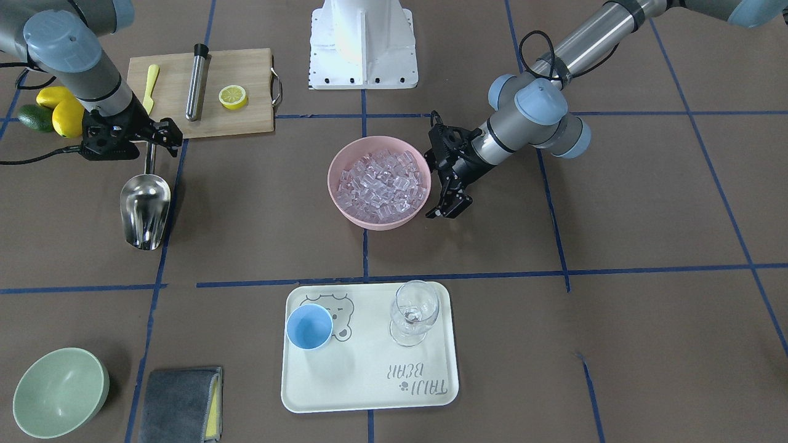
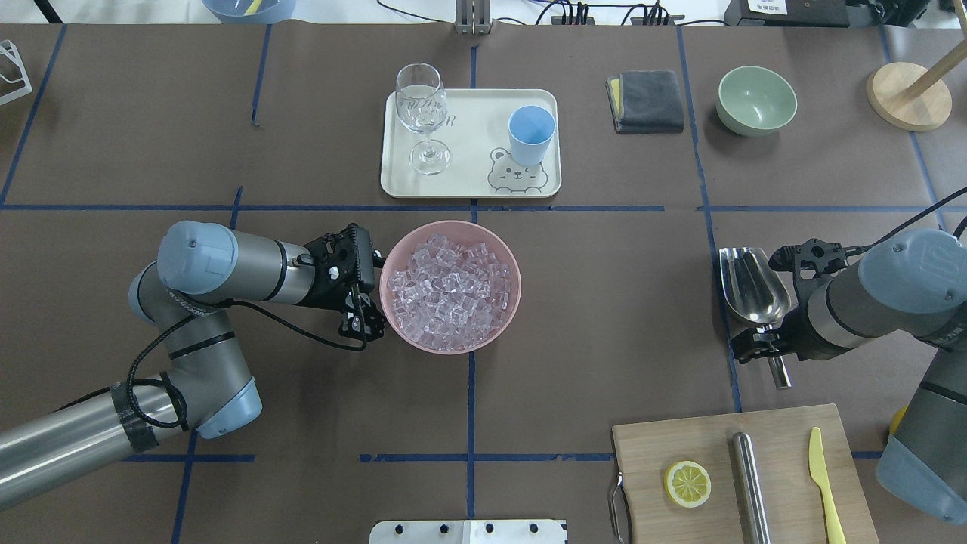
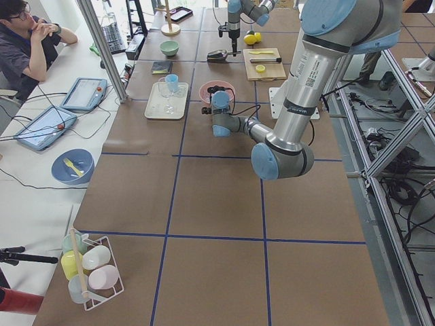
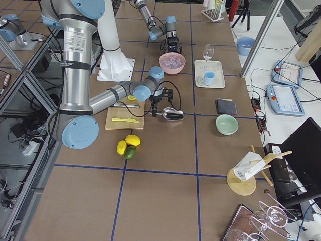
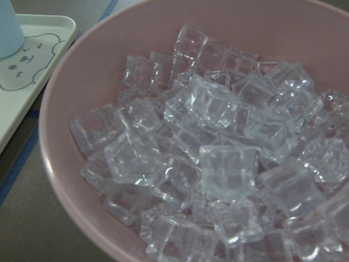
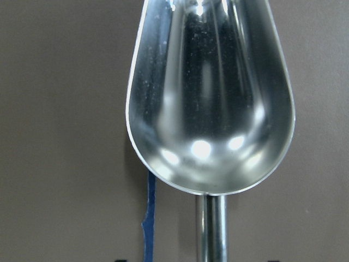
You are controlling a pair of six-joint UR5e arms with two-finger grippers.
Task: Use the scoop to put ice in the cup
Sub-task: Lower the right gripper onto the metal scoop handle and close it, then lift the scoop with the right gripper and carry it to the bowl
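I need to hold the bowl upright next, so I need to grab the pink bowl (image 1: 332, 184) by its rim (image 1: 428, 182) with my left gripper, since loose ice cubes are heaped up inside.
The ice (image 1: 381, 181) is a heap of clear cubes filling a pink bowl (image 1: 332, 184) at the table's middle; it fills the left wrist view (image 5: 218, 164). My left gripper (image 1: 444, 212) hangs open right beside the bowl's rim, apart from the ice. The light-blue cup (image 1: 309, 326) stands upright and empty on a cream tray (image 1: 369, 381). The steel scoop (image 1: 144, 209) lies on the table, empty in the right wrist view (image 6: 210, 109). My right gripper (image 1: 161, 136) is open, one finger on each side of the scoop's handle.
A clear wine glass (image 1: 415, 311) stands on the tray beside the cup. A cutting board (image 1: 172, 67) with a steel cylinder, a lemon half and a yellow knife lies behind the scoop. Lemons (image 1: 61, 107), a green bowl (image 1: 58, 391) and a grey cloth (image 1: 181, 403) lie nearby.
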